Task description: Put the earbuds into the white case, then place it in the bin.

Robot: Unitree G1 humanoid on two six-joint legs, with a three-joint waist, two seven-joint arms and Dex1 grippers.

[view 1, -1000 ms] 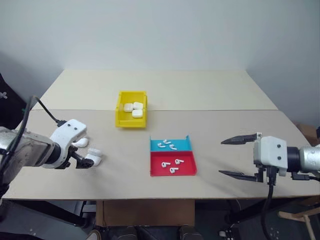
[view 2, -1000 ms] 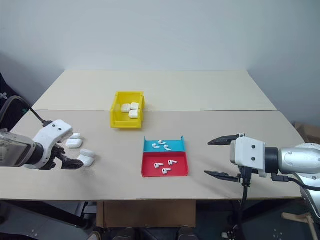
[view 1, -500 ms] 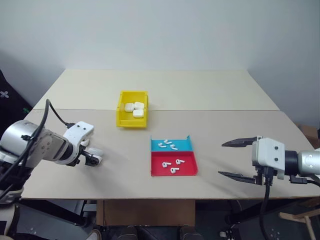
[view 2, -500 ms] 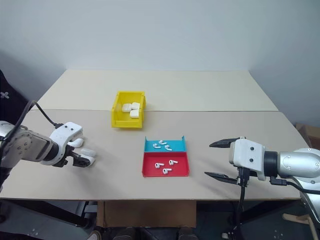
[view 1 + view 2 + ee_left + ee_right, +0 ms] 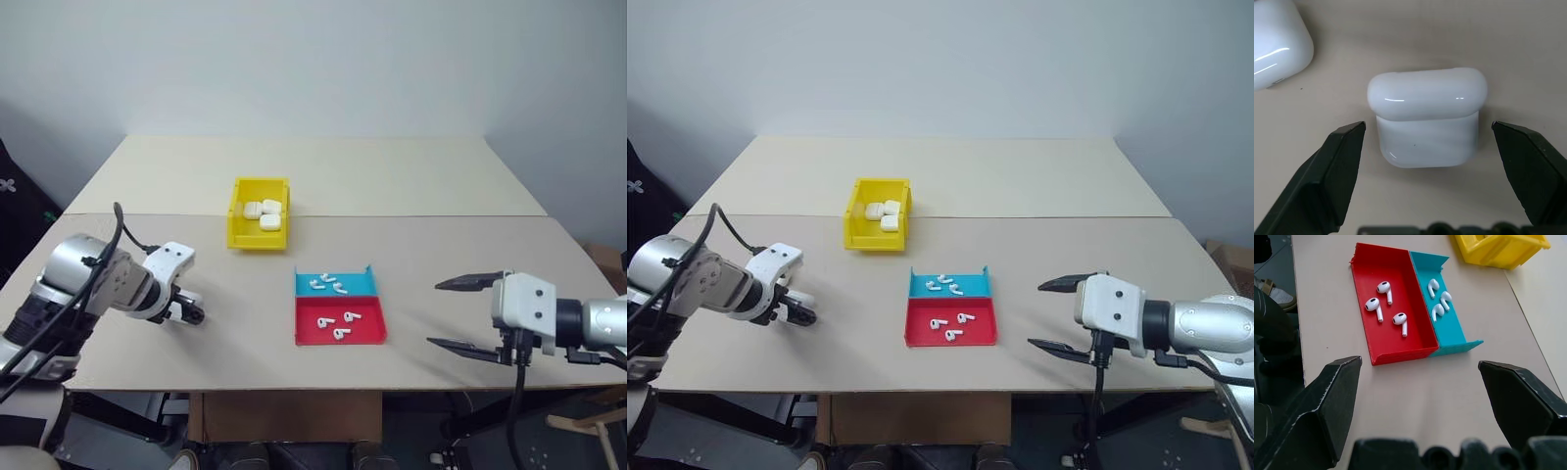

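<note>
In the left wrist view the fingers of my left gripper stand beside the white case's lower sides, so it is time to close. Closing now would catch the case.
In the left wrist view a glossy white case (image 5: 1427, 117) lies open on the table. My left gripper (image 5: 1428, 126) points down over it, open, with one black finger (image 5: 1334, 166) on each side and not touching. In the head views that gripper (image 5: 186, 311) sits low at the table's left. Several earbuds (image 5: 338, 321) lie in the blue-and-red tray (image 5: 309, 333), also seen in the right wrist view as earbuds (image 5: 1383, 303). The yellow bin (image 5: 257, 240) stands behind it. My right gripper (image 5: 462, 313) hovers open to the right of the tray, holding nothing.
Three white cases (image 5: 263, 211) lie inside the bin. Another loose case (image 5: 1273, 44) rests on the table close to the one between my left fingers. The table's front edge runs just below both grippers.
My left gripper has swung down and forward onto the table, and its fingers now straddle the case. The right gripper has stayed where it was.
</note>
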